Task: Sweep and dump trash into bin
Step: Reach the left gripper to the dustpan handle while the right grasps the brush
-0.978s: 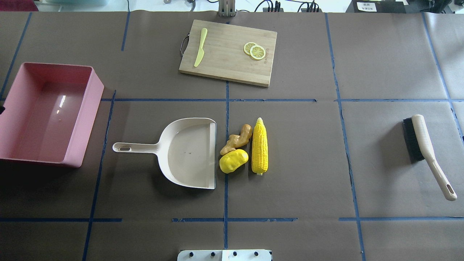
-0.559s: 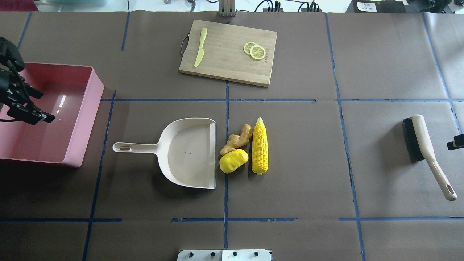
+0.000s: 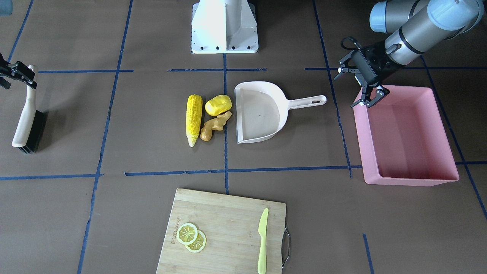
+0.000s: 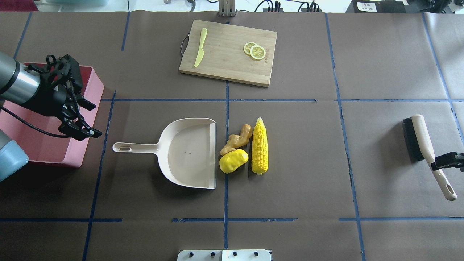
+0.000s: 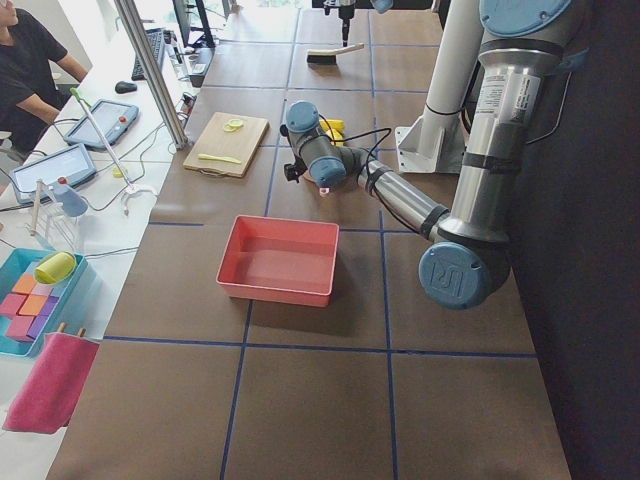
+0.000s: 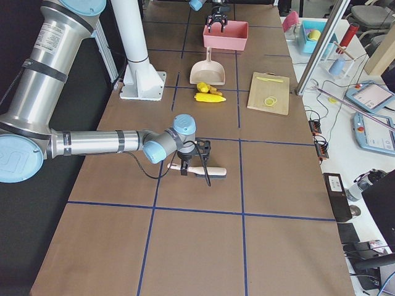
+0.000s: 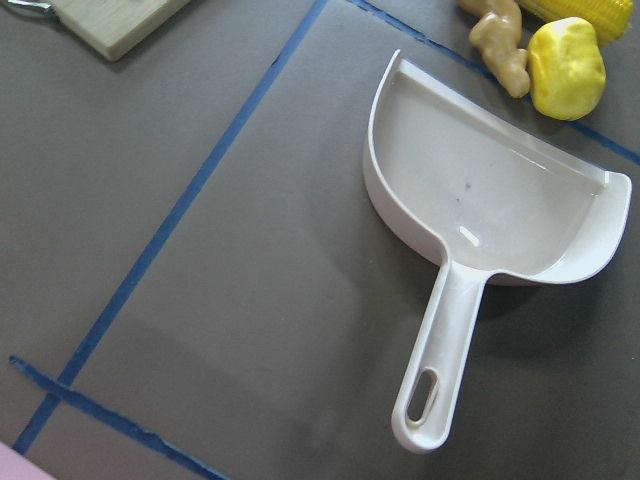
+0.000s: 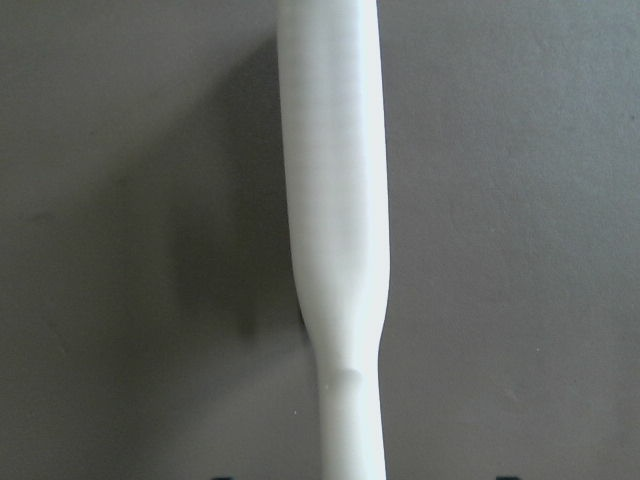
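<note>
The dustpan's pan is too wide for my fingers, so my left gripper should grip its narrow handle (image 3: pixel 308 102) next.
The trash lies just right of the dustpan's mouth: a corn cob (image 4: pixel 260 146), a yellow lump (image 4: pixel 233 160) and a ginger root (image 4: pixel 237 139). The cream dustpan (image 4: pixel 188 152) points its handle left. The pink bin (image 4: pixel 54 159) stands at the far left. My left gripper (image 4: pixel 92 120) is open and empty above the bin's right wall, left of the dustpan handle. My right gripper (image 4: pixel 449 160) is open at the handle of the brush (image 4: pixel 422 139). The right wrist view shows that handle (image 8: pixel 335 200) centred between the fingers.
A wooden cutting board (image 4: pixel 228 54) at the back centre carries a yellow-green knife (image 4: pixel 200 47) and two lemon slices (image 4: pixel 255 50). The robot base (image 3: pixel 224 26) stands at the near middle edge. Blue tape lines cross the brown table cover.
My left arm has come in from the left, crossed the bin and moved right toward the dustpan handle. My right gripper has come in from the right edge to the brush handle.
</note>
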Controlling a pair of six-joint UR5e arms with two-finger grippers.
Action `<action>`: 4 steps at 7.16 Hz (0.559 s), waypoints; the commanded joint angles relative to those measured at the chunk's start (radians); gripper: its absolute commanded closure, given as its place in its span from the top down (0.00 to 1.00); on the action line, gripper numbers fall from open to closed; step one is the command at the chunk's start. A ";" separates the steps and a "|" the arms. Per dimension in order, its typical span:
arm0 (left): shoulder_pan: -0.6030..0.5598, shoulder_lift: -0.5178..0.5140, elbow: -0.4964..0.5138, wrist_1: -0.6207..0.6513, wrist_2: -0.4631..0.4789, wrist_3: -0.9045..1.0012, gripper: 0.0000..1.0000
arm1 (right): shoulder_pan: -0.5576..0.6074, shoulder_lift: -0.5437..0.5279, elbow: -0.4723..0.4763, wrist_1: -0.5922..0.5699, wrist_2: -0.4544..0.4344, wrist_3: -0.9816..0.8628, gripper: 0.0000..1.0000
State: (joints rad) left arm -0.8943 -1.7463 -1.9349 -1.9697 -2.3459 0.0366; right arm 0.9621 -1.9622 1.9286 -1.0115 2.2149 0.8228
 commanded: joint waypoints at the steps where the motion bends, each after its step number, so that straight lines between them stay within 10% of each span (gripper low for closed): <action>1: 0.064 -0.031 0.001 0.002 0.092 0.002 1.00 | -0.043 -0.004 -0.002 0.008 -0.008 0.018 0.93; 4: 0.103 -0.035 0.007 0.002 0.096 0.009 1.00 | -0.091 -0.009 -0.016 0.008 -0.030 0.025 0.85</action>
State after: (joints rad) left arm -0.8083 -1.7799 -1.9311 -1.9681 -2.2529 0.0427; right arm 0.8874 -1.9680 1.9192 -1.0034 2.1989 0.8498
